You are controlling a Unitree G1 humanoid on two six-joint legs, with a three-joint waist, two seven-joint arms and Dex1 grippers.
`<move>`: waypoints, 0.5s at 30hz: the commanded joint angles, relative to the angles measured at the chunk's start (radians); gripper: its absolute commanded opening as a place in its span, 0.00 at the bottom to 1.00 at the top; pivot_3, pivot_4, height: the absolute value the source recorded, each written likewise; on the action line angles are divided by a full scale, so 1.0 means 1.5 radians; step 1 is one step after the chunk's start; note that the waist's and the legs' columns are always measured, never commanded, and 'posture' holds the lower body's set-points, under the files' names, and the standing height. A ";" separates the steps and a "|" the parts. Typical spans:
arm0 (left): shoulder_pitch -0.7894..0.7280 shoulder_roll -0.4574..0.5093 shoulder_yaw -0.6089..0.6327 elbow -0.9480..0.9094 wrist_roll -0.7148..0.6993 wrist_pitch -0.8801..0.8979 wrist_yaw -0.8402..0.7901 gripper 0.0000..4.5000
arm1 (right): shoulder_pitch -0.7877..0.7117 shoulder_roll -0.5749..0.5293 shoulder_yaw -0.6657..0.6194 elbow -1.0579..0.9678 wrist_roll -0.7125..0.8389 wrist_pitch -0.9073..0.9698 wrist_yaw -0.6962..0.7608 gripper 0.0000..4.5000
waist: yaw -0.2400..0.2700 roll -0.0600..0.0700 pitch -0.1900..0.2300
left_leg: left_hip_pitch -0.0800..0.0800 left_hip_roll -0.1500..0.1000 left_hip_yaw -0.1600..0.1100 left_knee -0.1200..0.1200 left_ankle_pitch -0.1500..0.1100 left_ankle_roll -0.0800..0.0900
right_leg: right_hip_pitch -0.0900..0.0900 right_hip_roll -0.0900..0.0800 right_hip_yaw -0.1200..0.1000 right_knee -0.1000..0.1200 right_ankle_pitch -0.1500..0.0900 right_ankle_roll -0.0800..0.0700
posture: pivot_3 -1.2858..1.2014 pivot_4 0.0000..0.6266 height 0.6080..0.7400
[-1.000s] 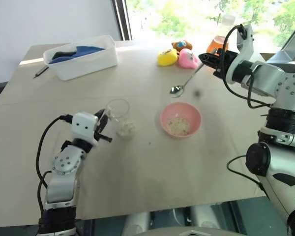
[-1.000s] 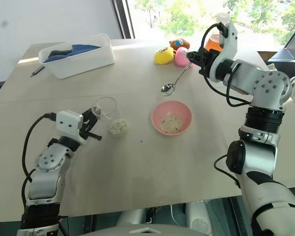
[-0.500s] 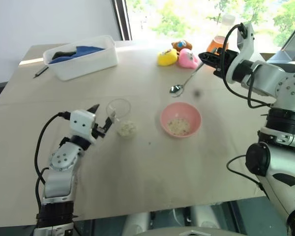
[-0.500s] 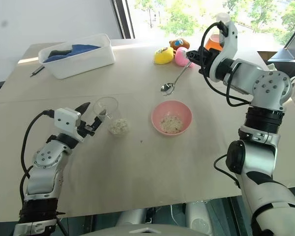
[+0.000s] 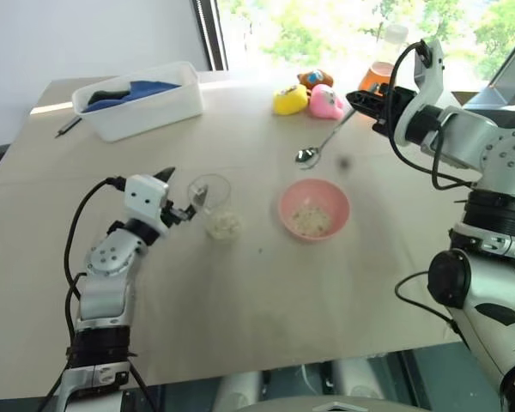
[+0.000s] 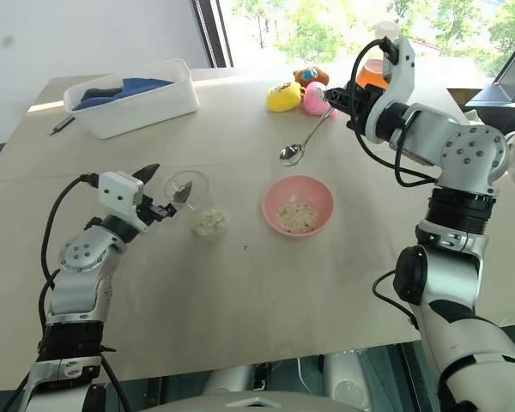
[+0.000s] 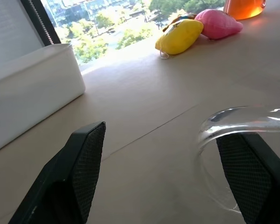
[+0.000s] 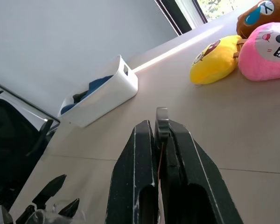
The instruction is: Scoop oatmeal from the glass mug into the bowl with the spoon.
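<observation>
I need to grab the mug by its thin looped handle (image 7: pixel 206 135) with my left gripper next, so the mug stays steady while my right gripper scoops with the spoon.
The glass mug (image 5: pixel 213 204) stands upright left of the table's middle, with oatmeal (image 5: pixel 224 225) in its bottom. My left gripper (image 5: pixel 180 187) is open just left of it. One finger (image 7: pixel 249 172) sits at the mug's rim (image 7: pixel 242 116), and the other finger (image 7: pixel 79 172) is well clear, so the mug is not between them. The pink bowl (image 5: pixel 285 199), to the mug's right, holds a little oatmeal. My right gripper (image 5: pixel 360 99) is shut on the spoon's handle. The spoon (image 5: pixel 324 142) hangs over the table behind the bowl, head down.
A white tub (image 5: pixel 142 107) with blue cloth stands at the back left, with a pen (image 5: pixel 71 125) beside it. Yellow (image 5: pixel 290 100), pink (image 5: pixel 328 101) and brown (image 5: pixel 316 79) plush toys and a flask of orange liquid (image 5: pixel 379 75) line the far edge.
My left gripper has opened and moved forward to the mug's rim. The right arm and the spoon have not moved.
</observation>
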 commanded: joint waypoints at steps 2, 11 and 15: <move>-0.039 0.005 -0.014 0.025 -0.006 -0.024 -0.023 0.85 | -0.003 -0.002 -0.018 -0.042 0.016 -0.006 -0.004 0.00 | 0.002 0.000 0.000 | 0.000 0.000 0.000 0.000 0.000 0.000 | 0.000 0.000 0.000 0.000 0.000 0.000 | 0.52 0.24 1.00; -0.079 -0.003 -0.027 0.065 -0.005 -0.031 -0.043 0.37 | 0.000 -0.002 -0.022 -0.053 0.021 -0.005 -0.013 0.00 | -0.001 0.000 0.000 | 0.000 0.000 0.000 0.000 0.000 0.000 | 0.000 0.000 0.000 0.000 0.000 0.000 | 0.52 0.24 1.00; -0.072 -0.009 -0.033 0.063 -0.007 -0.028 -0.043 0.37 | 0.005 0.000 -0.023 -0.060 0.023 -0.004 -0.017 0.00 | 0.000 0.000 0.000 | 0.000 0.000 0.000 0.000 0.000 0.000 | 0.000 0.000 0.000 0.000 0.000 0.000 | 0.52 0.24 1.00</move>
